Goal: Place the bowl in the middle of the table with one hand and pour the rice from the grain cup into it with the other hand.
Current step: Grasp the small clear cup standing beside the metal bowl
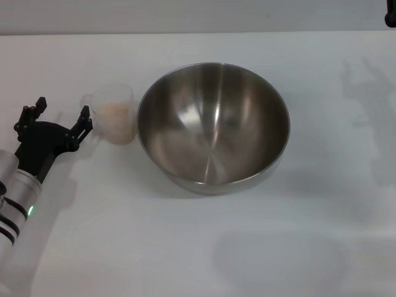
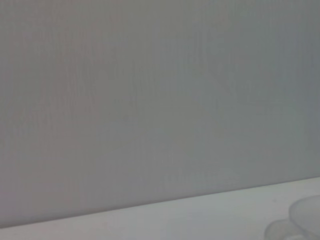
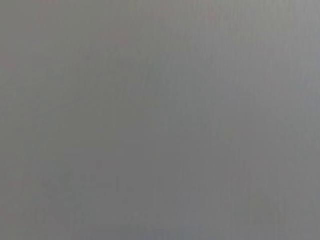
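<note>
My left gripper's fingers stop short of the grain cup's near side and would miss it now, so they should first move toward it.
The steel bowl [image 1: 213, 127] stands upright and empty near the middle of the white table [image 1: 204, 247]. The clear grain cup [image 1: 116, 115] stands just left of the bowl and holds pale rice [image 1: 116, 114]. My left gripper [image 1: 62, 117] is open, low over the table just left of the cup, its near finger close to the cup's handle side. The cup's rim and handle [image 2: 300, 222] show in a corner of the left wrist view. Only a dark bit of the right arm [image 1: 390, 12] shows at the far right corner; its gripper is out of view.
The table's far edge [image 1: 198, 33] meets a grey wall. The right wrist view shows only plain grey.
</note>
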Available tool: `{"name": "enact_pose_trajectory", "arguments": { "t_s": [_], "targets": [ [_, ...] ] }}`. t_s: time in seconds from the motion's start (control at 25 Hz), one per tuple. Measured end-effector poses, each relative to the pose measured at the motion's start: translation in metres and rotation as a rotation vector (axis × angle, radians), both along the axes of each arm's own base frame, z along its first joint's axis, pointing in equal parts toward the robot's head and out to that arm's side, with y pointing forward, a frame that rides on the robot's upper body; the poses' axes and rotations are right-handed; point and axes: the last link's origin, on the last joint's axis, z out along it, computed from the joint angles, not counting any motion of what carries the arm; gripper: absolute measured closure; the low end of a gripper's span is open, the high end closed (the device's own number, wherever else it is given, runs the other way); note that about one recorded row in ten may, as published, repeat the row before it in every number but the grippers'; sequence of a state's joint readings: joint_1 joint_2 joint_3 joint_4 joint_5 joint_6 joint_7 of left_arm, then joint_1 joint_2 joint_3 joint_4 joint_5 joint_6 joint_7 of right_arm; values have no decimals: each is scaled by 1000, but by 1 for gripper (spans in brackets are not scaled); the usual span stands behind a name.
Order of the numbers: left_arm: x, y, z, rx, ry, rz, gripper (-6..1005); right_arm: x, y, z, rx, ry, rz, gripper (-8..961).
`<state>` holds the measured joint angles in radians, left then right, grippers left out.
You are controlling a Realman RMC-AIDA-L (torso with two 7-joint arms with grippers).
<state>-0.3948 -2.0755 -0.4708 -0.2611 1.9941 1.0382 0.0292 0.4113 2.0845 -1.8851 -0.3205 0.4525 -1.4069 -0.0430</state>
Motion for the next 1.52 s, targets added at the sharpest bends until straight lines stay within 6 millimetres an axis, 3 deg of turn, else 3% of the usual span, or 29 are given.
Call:
{"name": "enact_pose_trajectory", "arguments": {
  "t_s": [0.84, 1.12, 1.28, 1.52],
  "targets": [
    [6, 24, 1, -9, 10, 31, 140, -8, 11, -2, -18, -5, 8, 580],
    [7, 24, 0, -10, 7, 30, 343, -9, 12, -2, -17, -5, 9, 581],
    [13, 25, -3, -23, 6, 6, 528, -9, 12, -1, -16, -5, 9, 581],
    [18, 26, -6, -28, -8, -7, 675, -8, 12, -1, -15, -6, 6, 581]
  ]
}}
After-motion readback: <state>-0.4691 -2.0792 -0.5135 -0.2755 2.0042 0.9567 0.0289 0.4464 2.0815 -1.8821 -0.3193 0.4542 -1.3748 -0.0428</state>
